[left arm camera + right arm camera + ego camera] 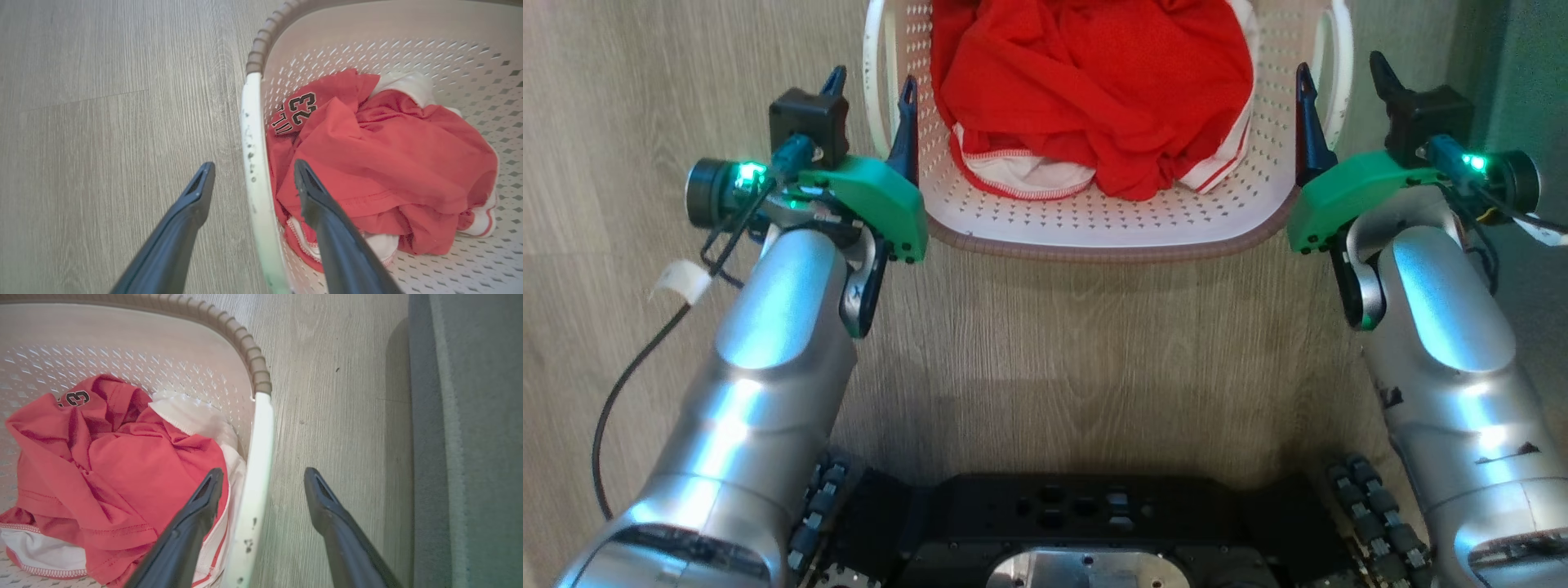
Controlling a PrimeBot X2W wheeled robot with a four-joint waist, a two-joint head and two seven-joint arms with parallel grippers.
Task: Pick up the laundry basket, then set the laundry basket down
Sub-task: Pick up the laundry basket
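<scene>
The left gripper will next grab the white handle of the laundry basket beside the jersey's black lettering (300,109), and so lift the basket.
The laundry basket (1094,243) stands on the wooden floor straight ahead of me, cream-white and perforated with a brown woven rim (265,33). A crumpled red jersey (1094,82) with white trim lies inside it. My left gripper (872,90) is open and straddles the basket's left white handle (250,134), one finger outside and one inside the basket. My right gripper (1342,77) is open too and straddles the right white handle (258,449) the same way. In both wrist views, a gap shows between each finger and the handle.
A grey-green soft edge (470,437) runs along the floor just right of the basket and my right arm. My dark wheeled base (1086,523) sits below the basket. A black cable (629,384) loops off my left forearm. Bare wooden floor (102,143) lies to the left.
</scene>
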